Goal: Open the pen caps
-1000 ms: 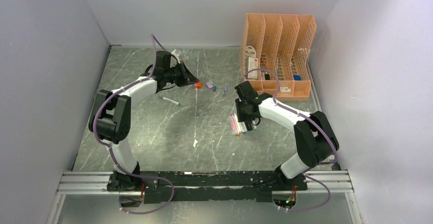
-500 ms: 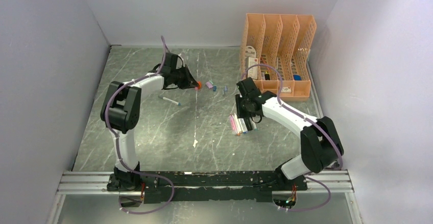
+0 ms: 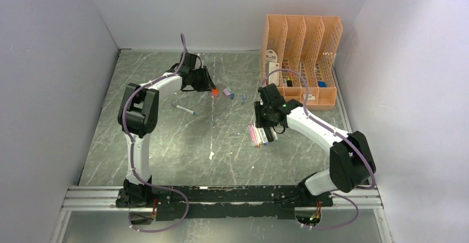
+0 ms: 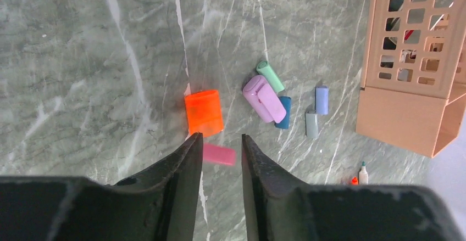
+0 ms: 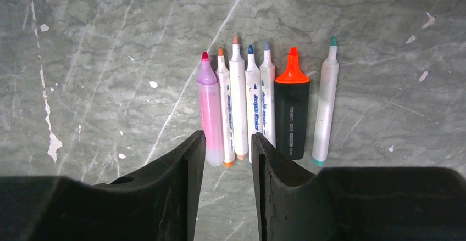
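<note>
The thin white pen needs to be grabbed next by my left gripper near its end with the cap [image 3: 177,107]. The rear part of the pen's body then stays free for my right gripper to take hold of.
The pen caps lie loose at the back middle. In the left wrist view I see an orange cap [image 4: 204,112], a lilac one [image 4: 264,98], a green one [image 4: 270,76], a blue one [image 4: 283,112], a pale blue one [image 4: 321,99] and a grey one [image 4: 311,124]. My left gripper [image 4: 220,139] is open just above them [image 3: 209,87]. A blurred pink cap [image 4: 220,155] shows between its fingertips, clear of the right finger. Several uncapped pens [image 5: 258,106] lie in a row [image 3: 259,135]. My right gripper [image 5: 226,136] is open and empty above their rear ends.
A peach mesh file organiser [image 3: 301,60] stands at the back right, close to the caps; its corner shows in the left wrist view [image 4: 406,115]. One thin white pen [image 3: 184,109] lies alone left of centre. Grey walls close in both sides.
My left gripper has moved right and farther back, over the cluster of caps. The right arm has shifted only slightly above the row of pens.
</note>
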### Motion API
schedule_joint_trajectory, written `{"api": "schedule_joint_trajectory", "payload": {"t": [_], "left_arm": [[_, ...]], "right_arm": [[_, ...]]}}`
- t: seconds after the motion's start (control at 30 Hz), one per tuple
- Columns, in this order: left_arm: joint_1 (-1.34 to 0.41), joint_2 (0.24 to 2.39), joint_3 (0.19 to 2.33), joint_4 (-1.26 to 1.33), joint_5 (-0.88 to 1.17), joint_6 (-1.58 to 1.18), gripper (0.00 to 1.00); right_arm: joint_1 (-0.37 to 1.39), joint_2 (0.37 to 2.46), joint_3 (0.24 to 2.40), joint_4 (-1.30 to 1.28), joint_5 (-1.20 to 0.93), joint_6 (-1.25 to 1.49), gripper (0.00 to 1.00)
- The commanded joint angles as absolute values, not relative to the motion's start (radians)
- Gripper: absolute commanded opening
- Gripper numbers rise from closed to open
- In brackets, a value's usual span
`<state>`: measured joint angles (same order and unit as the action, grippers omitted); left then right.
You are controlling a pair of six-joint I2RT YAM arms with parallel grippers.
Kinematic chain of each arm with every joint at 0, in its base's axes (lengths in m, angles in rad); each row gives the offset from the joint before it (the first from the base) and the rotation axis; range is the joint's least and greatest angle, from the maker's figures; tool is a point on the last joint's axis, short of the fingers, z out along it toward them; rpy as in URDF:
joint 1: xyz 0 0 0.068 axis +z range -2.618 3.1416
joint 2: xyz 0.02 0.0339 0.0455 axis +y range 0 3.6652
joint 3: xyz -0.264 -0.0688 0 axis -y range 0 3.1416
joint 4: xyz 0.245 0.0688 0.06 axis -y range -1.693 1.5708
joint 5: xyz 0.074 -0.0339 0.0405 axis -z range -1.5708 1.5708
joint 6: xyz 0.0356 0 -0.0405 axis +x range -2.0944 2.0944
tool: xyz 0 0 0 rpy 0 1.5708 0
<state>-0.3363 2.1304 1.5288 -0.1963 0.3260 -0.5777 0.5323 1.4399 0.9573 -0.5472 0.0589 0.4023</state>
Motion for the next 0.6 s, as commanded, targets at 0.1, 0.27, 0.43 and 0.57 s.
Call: {"api": "schedule_joint_trajectory", "payload": {"t": [0.1,0.27,0.43,0.57], "left_arm": [[-0.344,2.120,1.573,-0.267,0.324,-0.540,0.44],[-0.318,2.037,1.540,-0.324,0.291,-0.564,0.49],[-0.257,1.882,1.442,-0.407,0.262,-0.610,0.59],[-0.238,1.835,1.436,-0.571,0.140,-0.650,0.63]], "right_arm": [[0.537,1.419,0.946,-0.536,0.037,0.398,0.37],[0.537,1.409,0.948,-0.539,0.033,0.393,0.37],[0.537,1.396,0.940,-0.535,0.014,0.388,0.37],[0.538,1.397,0.932,-0.515,-0.009,0.384,0.38]]}}
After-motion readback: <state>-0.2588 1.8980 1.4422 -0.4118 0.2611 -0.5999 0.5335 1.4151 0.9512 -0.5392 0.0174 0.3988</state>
